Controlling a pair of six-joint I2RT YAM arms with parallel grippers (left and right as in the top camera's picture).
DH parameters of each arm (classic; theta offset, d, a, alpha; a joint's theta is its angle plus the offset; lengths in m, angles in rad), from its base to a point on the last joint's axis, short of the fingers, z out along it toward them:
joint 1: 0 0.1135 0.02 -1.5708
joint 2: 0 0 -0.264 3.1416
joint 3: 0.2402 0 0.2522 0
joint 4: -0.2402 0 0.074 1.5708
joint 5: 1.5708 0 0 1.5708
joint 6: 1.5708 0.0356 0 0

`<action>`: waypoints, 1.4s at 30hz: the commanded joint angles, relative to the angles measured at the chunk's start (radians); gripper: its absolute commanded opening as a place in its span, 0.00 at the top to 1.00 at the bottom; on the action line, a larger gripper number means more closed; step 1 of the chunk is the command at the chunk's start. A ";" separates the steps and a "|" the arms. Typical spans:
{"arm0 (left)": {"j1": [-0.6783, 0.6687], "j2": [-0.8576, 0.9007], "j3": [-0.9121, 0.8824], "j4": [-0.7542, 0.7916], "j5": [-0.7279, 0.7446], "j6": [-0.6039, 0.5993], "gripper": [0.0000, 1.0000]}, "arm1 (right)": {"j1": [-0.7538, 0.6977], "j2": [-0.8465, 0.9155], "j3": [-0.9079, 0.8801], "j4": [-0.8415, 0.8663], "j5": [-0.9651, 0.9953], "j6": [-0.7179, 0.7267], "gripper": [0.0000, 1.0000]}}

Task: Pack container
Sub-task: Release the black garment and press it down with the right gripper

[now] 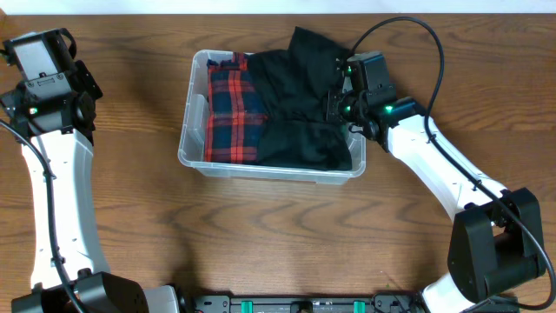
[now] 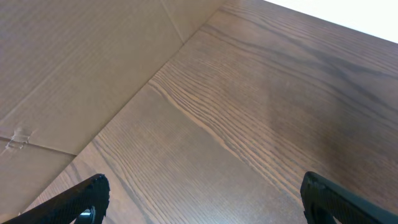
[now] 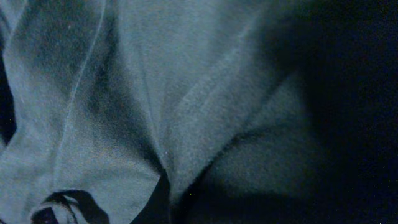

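Note:
The black garment's near edge [image 1: 304, 162] is resting inside the container's near rim [image 1: 295, 174], so my right gripper will open now and let go of the black garment.
The clear plastic container [image 1: 193, 156] sits on the table's middle. A folded red and navy plaid garment [image 1: 233, 111] lies in its left half. A black garment [image 1: 295, 104] fills the right half and spills over the far right rim. My right gripper [image 1: 337, 104] is pressed down into the black garment at the container's right end; its fingers are hidden. The right wrist view shows only dark cloth [image 3: 155, 93]. My left gripper [image 2: 202, 199] is open and empty over bare wood at the far left, away from the container.
A flat cardboard sheet [image 2: 68, 68] lies beside the table in the left wrist view. The right arm's black cable [image 1: 408, 35] loops above the container's right end. Wood table [image 1: 287, 235] surrounds the container.

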 commanded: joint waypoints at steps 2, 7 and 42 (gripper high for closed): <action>0.004 0.004 -0.005 -0.001 -0.009 -0.013 0.02 | 0.016 0.014 -0.007 -0.044 -0.012 -0.203 0.93; 0.004 0.004 -0.005 -0.001 -0.009 -0.013 0.02 | 0.008 0.003 -0.005 -0.064 -0.012 -0.286 0.61; 0.004 0.004 -0.005 -0.001 -0.009 -0.013 0.02 | -0.014 -0.031 -0.003 0.095 0.114 -0.372 0.96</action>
